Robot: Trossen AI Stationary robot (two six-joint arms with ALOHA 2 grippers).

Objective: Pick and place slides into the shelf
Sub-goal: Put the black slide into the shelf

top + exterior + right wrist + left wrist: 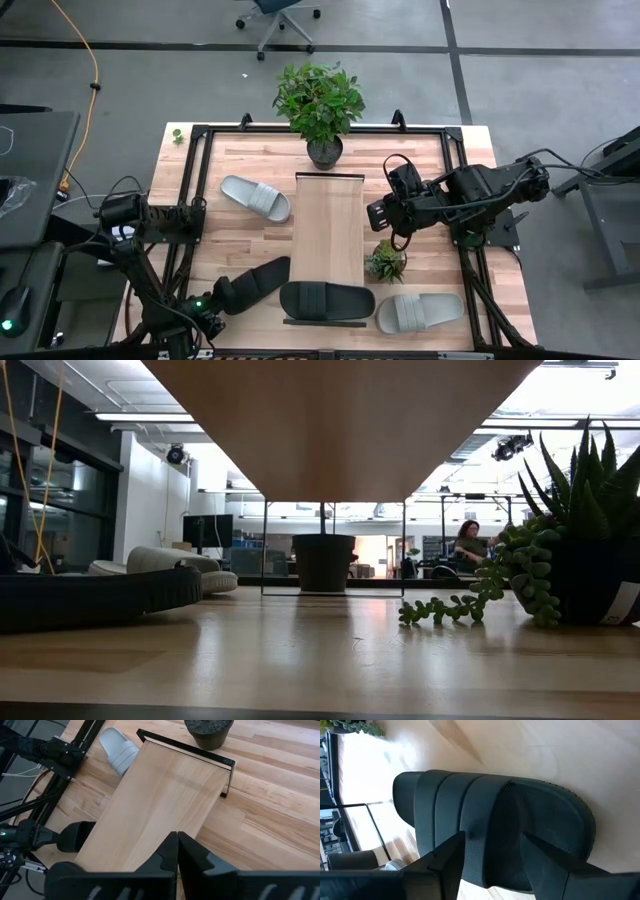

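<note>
The black slide has to go into the shelf (327, 225), so next my left gripper will grab it by the edge of its ribbed strap.
The shelf (327, 225) is a pale board in the middle of the table, with black rails at its far and near ends. One black slide (326, 300) lies across its near end. A second black slide (262, 280) lies flat on the table to the shelf's left, also seen in the low view (95, 598). My left gripper (224, 294) is at that slide's near-left end, open (492, 840). One grey slide (256, 197) rests left of the shelf and another (418, 312) near its right corner. My right gripper (378, 213), shut (177, 840), hovers by the shelf's right edge. My left gripper comes slanting down over the black slide on the table. One finger (451, 851) stands over the rear edge of the ribbed strap (445, 805), the other (545, 851) over the textured footbed (555, 815). Whether either finger touches the slide I cannot tell.
A leafy potted plant (320, 100) stands at the shelf's far end. A small succulent (385, 262) sits by the shelf's right edge, below my right gripper. Black frame rails (200, 180) run along the table's left and right sides. The shelf's middle is bare wood.
</note>
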